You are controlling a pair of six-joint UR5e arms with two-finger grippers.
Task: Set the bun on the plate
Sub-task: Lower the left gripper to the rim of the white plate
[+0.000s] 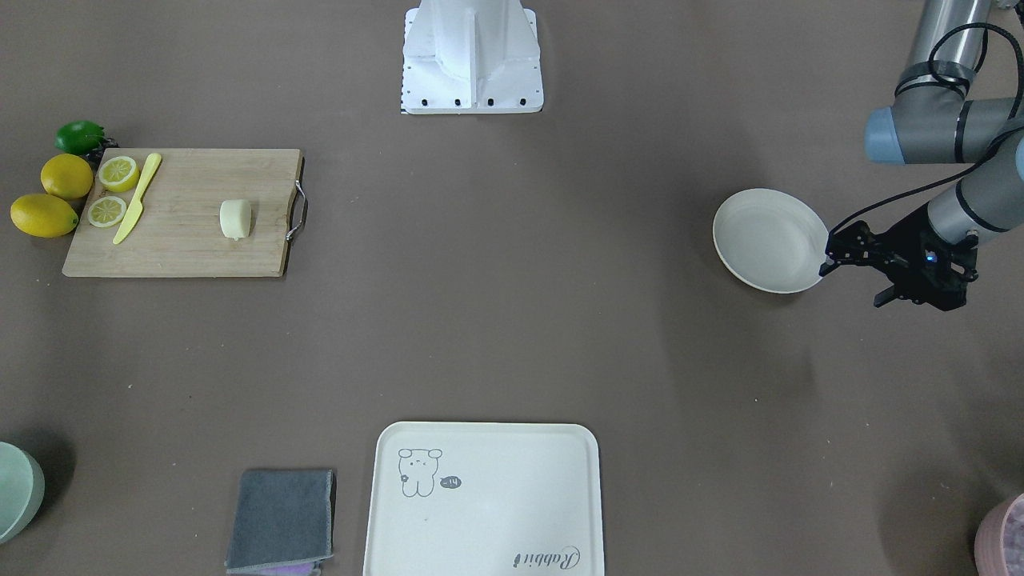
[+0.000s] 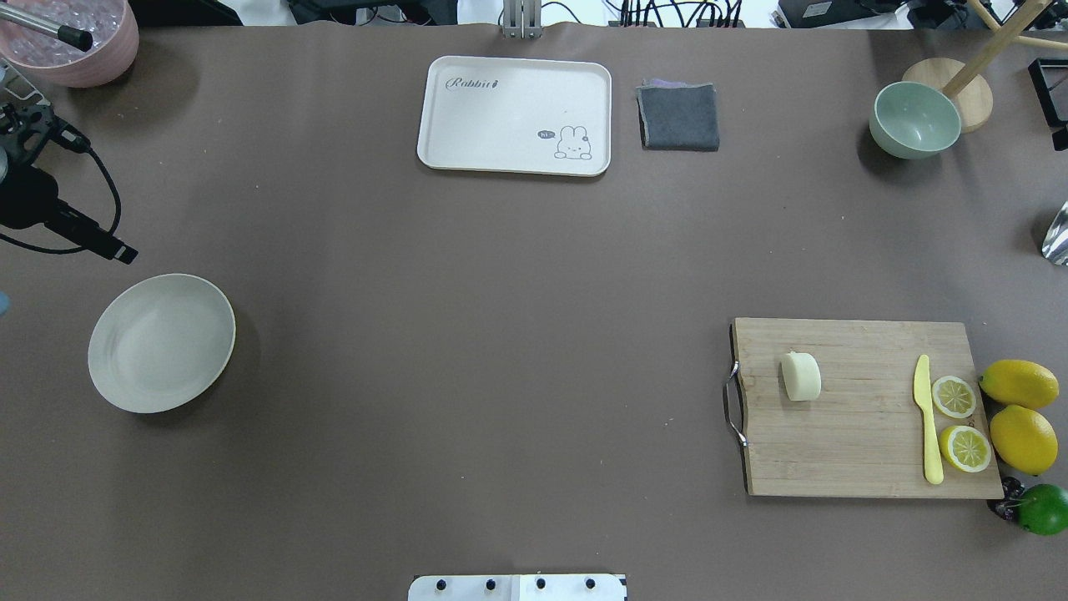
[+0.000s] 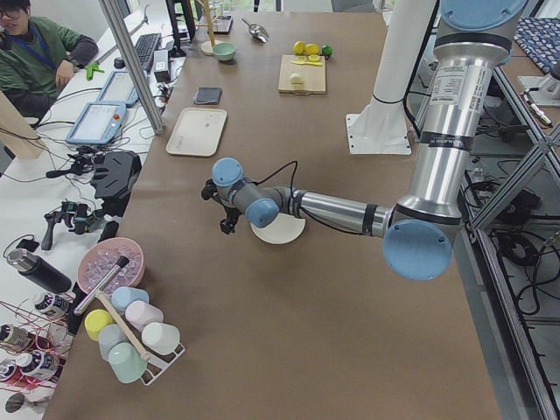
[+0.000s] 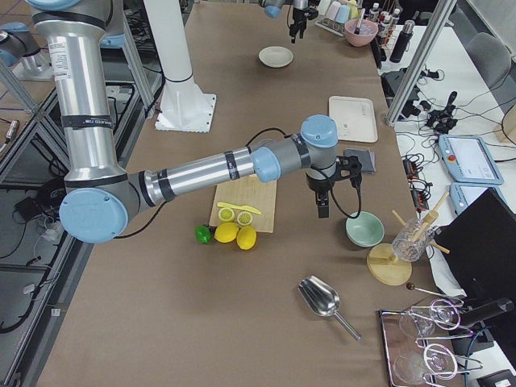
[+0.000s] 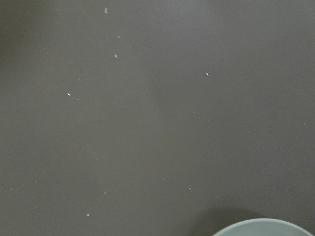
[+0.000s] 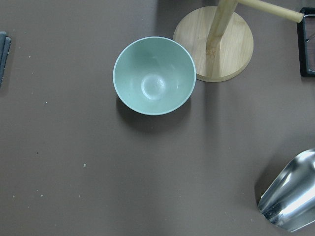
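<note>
My left gripper should take hold of the plate by its raised rim (image 1: 818, 226) next, so that the plate comes within reach for the bun (image 1: 235, 218).
The bun (image 1: 235, 218), a pale cream lump, lies on a wooden cutting board (image 1: 184, 248) and also shows as the bun (image 2: 801, 376) in the overhead view. Far across the table sits the round off-white plate (image 1: 770, 240), seen too as the plate (image 2: 161, 342), with nothing on it. My left gripper (image 1: 853, 286) hovers just beside the plate's outer rim, fingers apart and holding nothing. Only the exterior right view shows my right gripper (image 4: 321, 205), which hangs above the table near a green bowl (image 4: 364, 229). It is open.
On the board lie a yellow knife (image 2: 926, 421) and two lemon halves (image 2: 954, 396); whole lemons (image 2: 1020, 384) and a lime (image 2: 1043, 507) sit beside it. A cream tray (image 2: 515, 115), grey cloth (image 2: 678, 116), green bowl (image 2: 914, 120), metal scoop (image 6: 290, 201) and pink bowl (image 2: 71, 37) line the far side.
</note>
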